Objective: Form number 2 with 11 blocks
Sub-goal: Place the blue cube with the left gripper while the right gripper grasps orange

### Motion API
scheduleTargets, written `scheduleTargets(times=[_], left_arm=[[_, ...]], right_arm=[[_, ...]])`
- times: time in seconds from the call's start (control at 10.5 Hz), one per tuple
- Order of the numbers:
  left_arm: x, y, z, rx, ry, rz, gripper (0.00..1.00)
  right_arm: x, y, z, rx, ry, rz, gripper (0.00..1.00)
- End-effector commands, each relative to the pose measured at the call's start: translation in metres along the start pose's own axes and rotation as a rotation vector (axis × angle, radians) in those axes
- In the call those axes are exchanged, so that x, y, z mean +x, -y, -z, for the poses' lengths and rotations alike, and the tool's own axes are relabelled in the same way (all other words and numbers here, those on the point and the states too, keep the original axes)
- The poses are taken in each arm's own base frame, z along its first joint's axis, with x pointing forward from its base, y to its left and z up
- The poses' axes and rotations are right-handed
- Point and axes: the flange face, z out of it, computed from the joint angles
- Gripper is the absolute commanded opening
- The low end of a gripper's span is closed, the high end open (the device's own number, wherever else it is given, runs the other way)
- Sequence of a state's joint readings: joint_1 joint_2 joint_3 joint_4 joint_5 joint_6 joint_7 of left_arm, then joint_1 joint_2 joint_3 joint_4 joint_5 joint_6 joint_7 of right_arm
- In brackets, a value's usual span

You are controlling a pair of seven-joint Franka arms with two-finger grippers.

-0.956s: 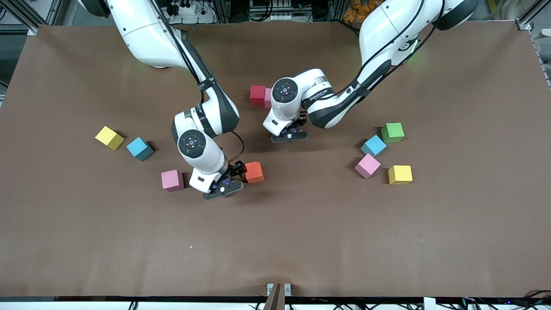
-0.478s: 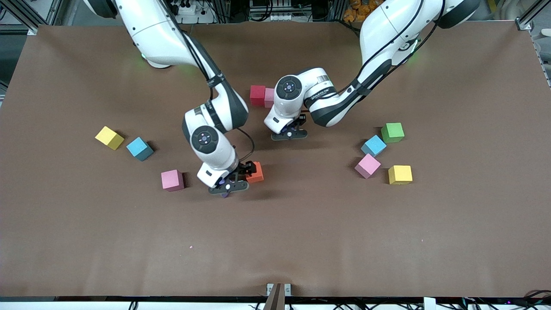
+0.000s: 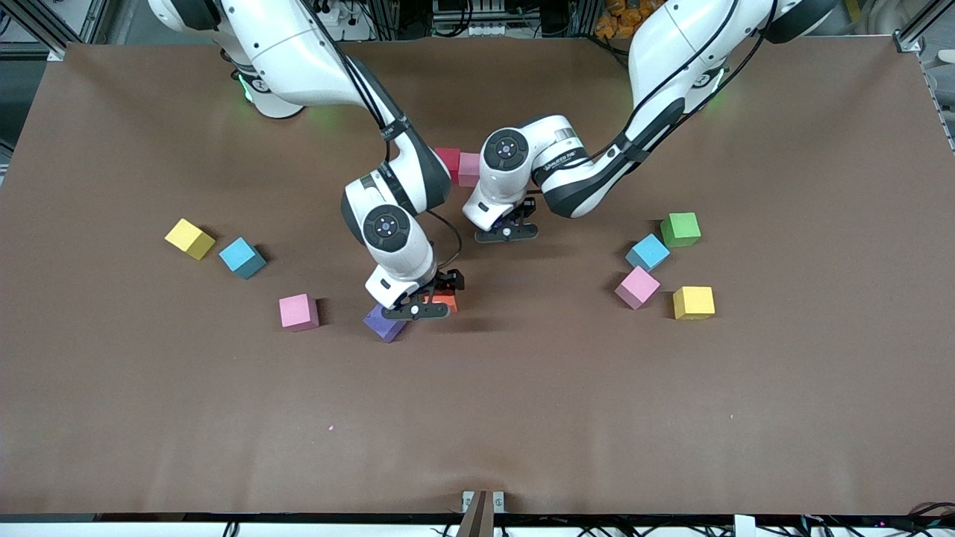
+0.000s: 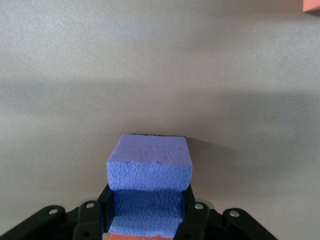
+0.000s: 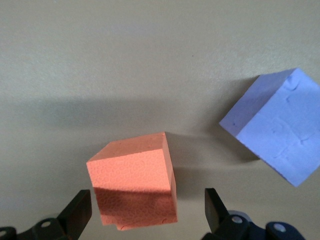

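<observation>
The purple block's lower edge (image 4: 154, 136) meets the tabletop and its shadow in the left wrist view, so my left gripper opens now.
My left gripper (image 3: 508, 232) is shut on a purple block (image 4: 149, 170), low over the table's middle; a sliver of orange shows under that block. In the front view the held block is hidden under the hand. My right gripper (image 3: 436, 298) is open and straddles an orange block (image 5: 134, 186), not touching it. A second purple block (image 3: 384, 325) lies tilted beside the orange block (image 3: 446, 302), toward the right arm's end. A red block (image 3: 448, 160) and a pink block (image 3: 469, 168) touch each other just past the left hand, farther from the front camera.
A yellow block (image 3: 189, 239), a blue block (image 3: 242, 257) and a pink block (image 3: 298, 312) lie toward the right arm's end. Toward the left arm's end sit a green cube (image 3: 680, 229), a light blue block (image 3: 647, 252), a pink block (image 3: 636, 287) and a yellow block (image 3: 693, 302).
My right gripper has slid from over the purple block to the orange block, staying open and uncovering the purple one. The left gripper has barely shifted, still holding its block.
</observation>
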State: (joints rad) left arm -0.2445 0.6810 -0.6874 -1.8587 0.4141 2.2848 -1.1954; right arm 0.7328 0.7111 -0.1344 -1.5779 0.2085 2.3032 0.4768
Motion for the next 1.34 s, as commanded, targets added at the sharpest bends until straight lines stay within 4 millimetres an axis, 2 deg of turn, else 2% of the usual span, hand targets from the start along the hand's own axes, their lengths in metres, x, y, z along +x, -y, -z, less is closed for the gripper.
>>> scheduleTargets(times=[0.0,0.1,0.19,0.48,0.76,1.05,1.24], left_arm=[[-0.006,0.004,0.001,0.006,-0.028,-0.034,0.35],[-0.006,0.004,0.002,0.003,-0.028,-0.026,0.56],[-0.005,0.002,0.003,0.001,-0.03,-0.014,1.0],[-0.002,0.004,0.014,-0.002,-0.047,-0.004,1.0],[0.001,0.007,0.042,-0.003,-0.09,0.0,1.0],[0.02,0.024,0.065,0.0,-0.119,0.034,1.0],[0.043,0.045,0.084,-0.01,-0.137,0.055,1.0]], right_arm=[[-0.002,0.01,-0.01,-0.006,0.006,-0.017,1.0],[-0.004,0.011,-0.016,-0.01,0.011,-0.029,1.0],[-0.005,0.014,-0.018,-0.005,0.0,-0.027,1.0],[-0.003,0.014,-0.02,0.004,-0.018,-0.052,1.0],[-0.001,0.015,-0.022,0.005,-0.028,-0.057,1.0],[0.004,0.012,-0.022,0.003,-0.035,-0.005,1.0],[0.011,0.006,-0.019,0.009,-0.039,0.093,1.0]])
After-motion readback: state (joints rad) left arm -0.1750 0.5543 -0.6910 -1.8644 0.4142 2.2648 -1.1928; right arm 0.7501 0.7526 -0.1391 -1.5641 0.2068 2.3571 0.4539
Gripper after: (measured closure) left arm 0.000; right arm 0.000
